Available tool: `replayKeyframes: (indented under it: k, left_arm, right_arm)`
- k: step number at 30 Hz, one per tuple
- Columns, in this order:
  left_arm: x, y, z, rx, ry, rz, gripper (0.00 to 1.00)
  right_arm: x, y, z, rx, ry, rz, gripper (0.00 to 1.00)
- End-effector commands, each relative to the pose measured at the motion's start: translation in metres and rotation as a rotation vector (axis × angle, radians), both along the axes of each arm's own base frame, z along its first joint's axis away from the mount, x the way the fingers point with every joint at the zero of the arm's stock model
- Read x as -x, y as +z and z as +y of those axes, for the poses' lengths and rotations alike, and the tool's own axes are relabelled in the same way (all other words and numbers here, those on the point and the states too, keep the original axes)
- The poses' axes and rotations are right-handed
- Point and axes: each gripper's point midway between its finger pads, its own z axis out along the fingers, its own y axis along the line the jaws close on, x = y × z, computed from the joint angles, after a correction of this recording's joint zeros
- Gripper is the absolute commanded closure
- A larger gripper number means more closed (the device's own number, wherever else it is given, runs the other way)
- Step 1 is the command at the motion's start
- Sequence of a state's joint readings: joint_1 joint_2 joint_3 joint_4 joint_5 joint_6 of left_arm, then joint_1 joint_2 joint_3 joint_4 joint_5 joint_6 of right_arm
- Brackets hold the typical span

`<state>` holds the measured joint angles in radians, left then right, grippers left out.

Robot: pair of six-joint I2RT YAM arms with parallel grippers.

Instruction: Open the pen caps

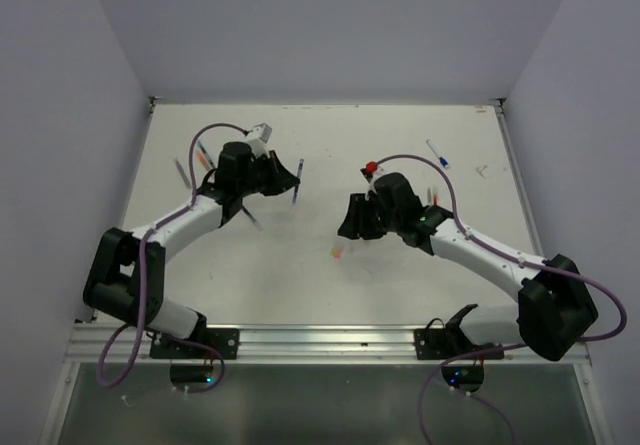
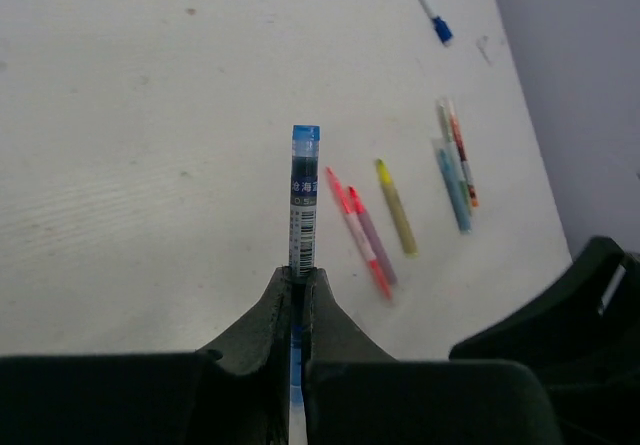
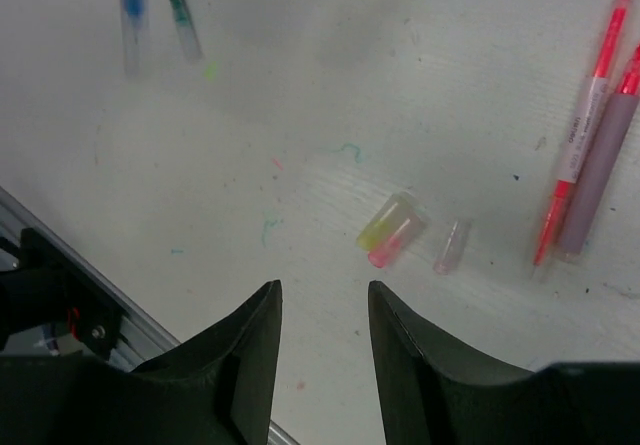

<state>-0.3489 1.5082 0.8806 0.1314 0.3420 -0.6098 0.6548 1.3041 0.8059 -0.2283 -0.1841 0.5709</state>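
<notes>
My right gripper grabs the blue pen by its blue end beyond the barcode label next, so the pen's opposite end with the cap stays free to open.
My left gripper is shut on a blue pen with a barcode label, which sticks out forward above the table; the top view shows the same pen in that gripper. My right gripper is open and empty, low over the table near the middle. Just ahead of it lie three loose pen caps: yellow, pink and pale clear pink. In the top view they show as a small cluster.
A pink-red pen and a greyish-mauve pen lie right of the caps. A yellow pen, a blue pen and an orange pen lie beyond. Another blue pen lies far right. More pens lie far left.
</notes>
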Motion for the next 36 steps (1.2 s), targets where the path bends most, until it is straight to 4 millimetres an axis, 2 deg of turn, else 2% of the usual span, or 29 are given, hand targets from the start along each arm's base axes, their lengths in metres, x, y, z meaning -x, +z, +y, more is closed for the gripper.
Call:
replayKeyframes:
  k: [1,3,5,8,11,12,15,25,32,36]
  left_arm:
    - [0.037,0.035,-0.041,0.104,-0.141,-0.101,1.00]
    - [0.052,0.048,-0.050,0.166,-0.170,-0.115,1.00]
    - [0.070,0.051,-0.056,0.198,-0.201,-0.107,1.00]
    - [0.086,0.056,-0.060,0.226,-0.219,-0.105,1.00]
    - [0.094,0.067,-0.062,0.251,-0.246,-0.111,1.00]
    - [0.095,0.066,-0.060,0.242,-0.246,-0.109,1.00]
    - [0.098,0.069,-0.059,0.244,-0.250,-0.115,1.00]
    - [0.101,0.071,-0.062,0.244,-0.265,-0.115,1.00]
    - [0.104,0.074,-0.066,0.252,-0.278,-0.118,1.00]
    - [0.106,0.075,-0.070,0.252,-0.287,-0.119,1.00]
  right_arm:
    - [-0.017,0.052,0.030,-0.162,-0.002,-0.052,0.54]
    - [-0.023,0.060,0.037,-0.200,-0.018,-0.052,0.54]
    - [-0.028,0.069,0.042,-0.230,-0.031,-0.056,0.53]
    - [-0.035,0.076,0.049,-0.272,-0.047,-0.056,0.53]
    - [-0.040,0.089,0.050,-0.298,-0.064,-0.088,0.53]
    - [-0.041,0.088,0.048,-0.283,-0.071,-0.090,0.53]
    - [-0.046,0.103,0.049,-0.297,-0.070,-0.118,0.52]
    - [-0.059,0.123,0.046,-0.302,-0.097,-0.157,0.52]
    - [-0.072,0.117,0.047,-0.310,-0.093,-0.136,0.53]
    - [-0.076,0.106,0.054,-0.310,-0.078,-0.103,0.58]
